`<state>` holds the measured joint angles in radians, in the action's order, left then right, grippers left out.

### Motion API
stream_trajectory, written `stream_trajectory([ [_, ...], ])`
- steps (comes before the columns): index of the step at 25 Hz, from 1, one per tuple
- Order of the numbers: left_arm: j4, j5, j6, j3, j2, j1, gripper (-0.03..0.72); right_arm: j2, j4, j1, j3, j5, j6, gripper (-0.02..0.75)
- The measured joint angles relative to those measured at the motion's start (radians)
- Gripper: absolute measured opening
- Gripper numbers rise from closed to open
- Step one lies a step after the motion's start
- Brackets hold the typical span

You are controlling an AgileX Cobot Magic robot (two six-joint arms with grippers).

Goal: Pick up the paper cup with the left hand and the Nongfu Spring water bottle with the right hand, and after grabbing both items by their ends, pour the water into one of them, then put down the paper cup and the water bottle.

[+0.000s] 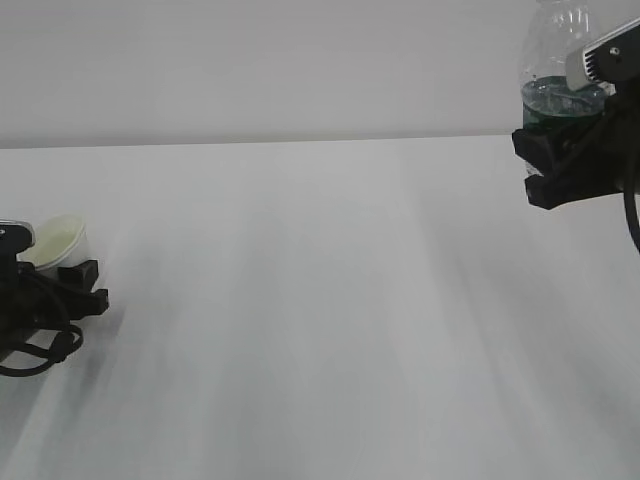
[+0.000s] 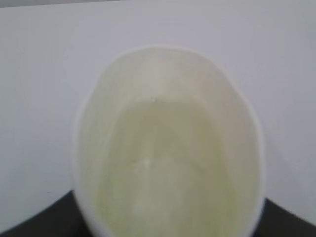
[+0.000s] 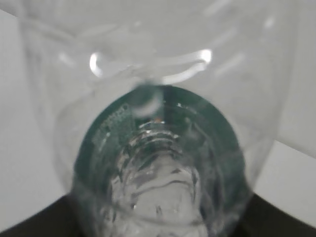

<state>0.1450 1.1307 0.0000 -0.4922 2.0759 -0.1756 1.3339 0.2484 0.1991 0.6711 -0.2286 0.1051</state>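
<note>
The paper cup [image 1: 60,243] is low over the table and would stand, so my left gripper should open.
The white paper cup [image 1: 60,243] sits low at the far left, gripped round its lower part by my left gripper [image 1: 62,276], a black one with looping cables. In the left wrist view the cup [image 2: 168,148] fills the frame with its cream inside, and the dark fingers show at the bottom corners. High at the right, my right gripper [image 1: 562,150] is shut on the Nongfu Spring water bottle [image 1: 553,55], which stands upright, well above the table. Its dark green label [image 3: 108,128] and the water [image 3: 163,197] show in the right wrist view. The bottle's top is cut off by the frame.
A plain white table [image 1: 320,320] stretches between the two arms and meets a pale wall [image 1: 260,70] at the back. A black cable loops from the left gripper.
</note>
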Motion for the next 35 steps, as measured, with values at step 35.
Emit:
stream_trajectory([
  [35, 0.006, 0.013, 0.000, -0.001, 0.000, 0.000, 0.604, 0.000, -0.002, 0.000, 0.000, -0.016, 0.002, 0.366],
])
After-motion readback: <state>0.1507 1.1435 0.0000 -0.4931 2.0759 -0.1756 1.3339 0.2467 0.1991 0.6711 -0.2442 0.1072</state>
